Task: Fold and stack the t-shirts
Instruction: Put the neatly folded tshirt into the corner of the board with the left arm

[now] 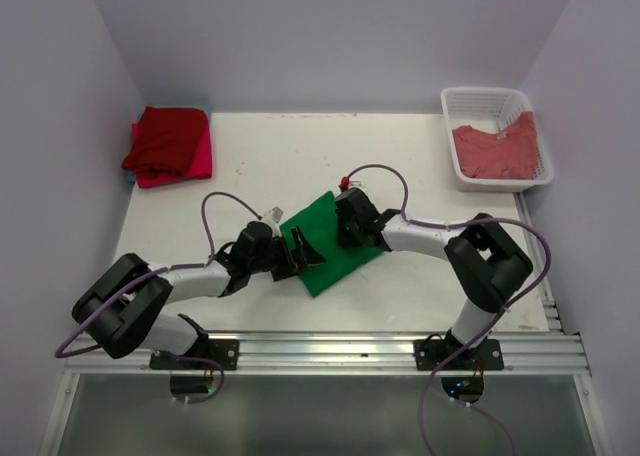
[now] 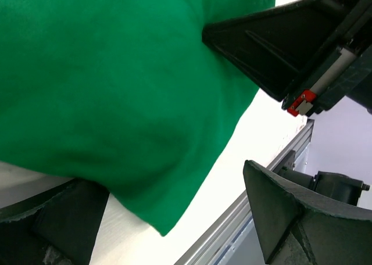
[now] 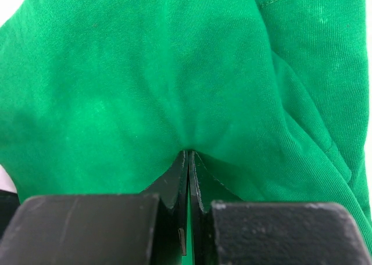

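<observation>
My left gripper takes hold of the green t-shirt's near edge (image 1: 303, 272) (image 2: 135, 196) next, one finger's end beneath the cloth, to stack the t-shirt still folded.
A bright green t-shirt (image 1: 338, 268) lies folded into a small rectangle at the table's middle. My right gripper (image 1: 350, 238) is shut on a pinch of its cloth at the far right side; in the right wrist view the jaws (image 3: 189, 153) meet with green cloth (image 3: 116, 73) bunched at their tips. My left gripper (image 1: 303, 252) is open at the shirt's near left edge. In the left wrist view its jaws (image 2: 168, 178) stand wide apart, with the green cloth (image 2: 104, 73) draped over one finger (image 2: 64, 218). The right gripper (image 2: 279, 44) shows there too.
A folded red shirt on a pink one (image 1: 168, 144) lies at the far left corner. A white lattice basket (image 1: 480, 94) at the far right holds a salmon-red shirt (image 1: 497, 151). A metal rail (image 1: 330, 346) runs along the near edge.
</observation>
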You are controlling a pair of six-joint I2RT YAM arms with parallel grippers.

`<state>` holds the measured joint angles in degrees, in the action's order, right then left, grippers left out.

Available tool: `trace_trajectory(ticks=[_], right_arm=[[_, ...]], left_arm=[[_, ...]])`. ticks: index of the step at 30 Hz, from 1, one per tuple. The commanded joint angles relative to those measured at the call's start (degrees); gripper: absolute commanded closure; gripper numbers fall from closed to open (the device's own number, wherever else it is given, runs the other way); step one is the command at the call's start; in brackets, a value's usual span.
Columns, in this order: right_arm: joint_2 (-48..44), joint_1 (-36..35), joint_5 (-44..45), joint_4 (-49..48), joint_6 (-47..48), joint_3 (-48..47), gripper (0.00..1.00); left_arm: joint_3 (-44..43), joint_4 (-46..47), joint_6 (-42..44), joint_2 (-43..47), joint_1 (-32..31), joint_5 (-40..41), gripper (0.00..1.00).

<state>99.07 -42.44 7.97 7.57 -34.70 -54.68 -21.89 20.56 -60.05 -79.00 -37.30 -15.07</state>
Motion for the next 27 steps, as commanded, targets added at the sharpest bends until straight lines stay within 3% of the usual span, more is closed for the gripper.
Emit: trace_trajectory(ticks=[1,10,18,22,23,25,26,27], right_arm=[[1.1,-0.8,-1.2,0.0,-1.5,0.2,1.0],[-2.3,-1.0,-0.7,-1.0,-2.2,3.8,1.0],[-4.2,-0.9,-0.1,-1.3,-2.7,6.4,1.0],[-4.8,-1.0,0.2,-1.7,-3.0,7.2,1.0],[-4.8,-1.1,0.3,-1.9,-2.9,7.3,1.0],[-4.8,-0.9,0.5,-2.0,-2.9,7.6,1.0],[-4.7,-1.0,0.5,-2.3,-2.9,7.6,1.0],[-4.3,-1.0,0.5,-2.5,-2.9,7.5,1.0]], left_arm=[[-0.1,-7.4,1.9,-3.7,-0.2,7.7,0.0],[-1.3,-6.7,-1.2,-5.6,-0.1,16.4,0.0],[-6.8,-0.4,-0.7,-15.6,0.2,13.9,0.01],[-7.0,2.9,-0.4,-17.6,0.2,11.5,0.14],[-6.9,4.2,-0.3,-17.6,0.3,11.0,0.23],[-6.2,5.6,0.1,-17.8,0.3,9.8,0.31],[-6.0,7.6,0.4,-18.2,0.3,9.1,0.43],[-5.7,8.8,0.5,-18.6,0.3,8.2,0.5]])
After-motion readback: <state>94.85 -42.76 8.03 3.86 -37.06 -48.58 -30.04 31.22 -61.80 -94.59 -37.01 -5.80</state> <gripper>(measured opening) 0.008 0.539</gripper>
